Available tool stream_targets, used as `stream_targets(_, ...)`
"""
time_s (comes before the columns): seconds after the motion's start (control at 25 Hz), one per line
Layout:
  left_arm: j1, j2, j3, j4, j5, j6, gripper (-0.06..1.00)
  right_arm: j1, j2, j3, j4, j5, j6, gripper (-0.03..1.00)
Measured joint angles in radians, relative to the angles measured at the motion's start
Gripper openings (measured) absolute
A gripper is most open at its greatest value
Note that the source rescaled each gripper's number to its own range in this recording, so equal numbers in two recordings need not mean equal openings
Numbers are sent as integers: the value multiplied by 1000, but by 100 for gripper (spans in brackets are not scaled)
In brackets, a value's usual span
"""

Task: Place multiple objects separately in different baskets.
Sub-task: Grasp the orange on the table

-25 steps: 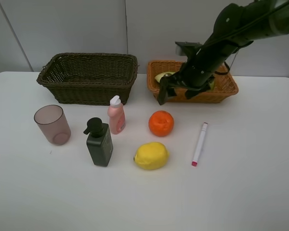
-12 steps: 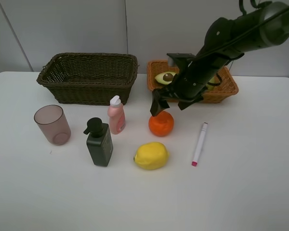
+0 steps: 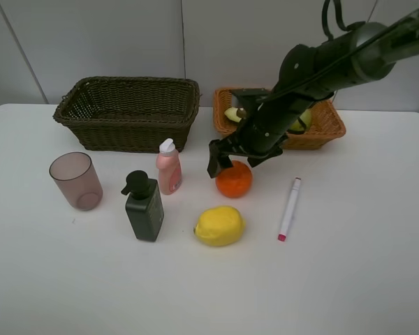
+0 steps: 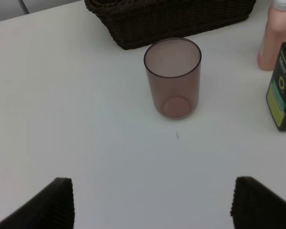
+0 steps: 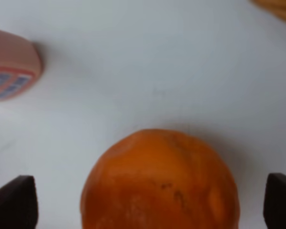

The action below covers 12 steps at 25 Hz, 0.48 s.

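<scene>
I will place the orange in the light tan basket [image 3: 329, 130], so next my right gripper will grab the orange [image 3: 234, 181] by its round sides.
My right gripper [image 3: 234, 159] hangs open just above the orange [image 3: 234, 181], one finger on either side of it and not touching. The right wrist view shows the orange [image 5: 159, 181] between the wide fingertips [image 5: 14, 200]. A halved avocado [image 3: 232, 114] lies in the light tan basket [image 3: 329, 130]. On the table are the yellow lemon [image 3: 219, 225], marker [image 3: 289, 209], small pink bottle [image 3: 169, 167], dark green pump bottle [image 3: 144, 207] and pinkish cup [image 3: 76, 181]. My left gripper [image 4: 152, 210] is open, a short way from the cup [image 4: 173, 76], holding nothing. The dark basket [image 3: 129, 112] is empty.
The right arm reaches down across the front of the tan basket and hides part of its contents. The pink bottle [image 5: 9, 71] stands close beside the orange. In the left wrist view the pump bottle [image 4: 283, 90] and pink bottle [image 4: 276, 33] stand to the right of the cup.
My right gripper has left the tan basket and come forward and down to hover over the orange, still open. The avocado is still in view. The left gripper has not moved.
</scene>
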Motion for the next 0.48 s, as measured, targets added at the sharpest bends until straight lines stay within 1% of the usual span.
stream_targets(0.48, 0, 0, 0, 1, 0, 0, 89, 0, 31, 1, -1, -8, 0, 100)
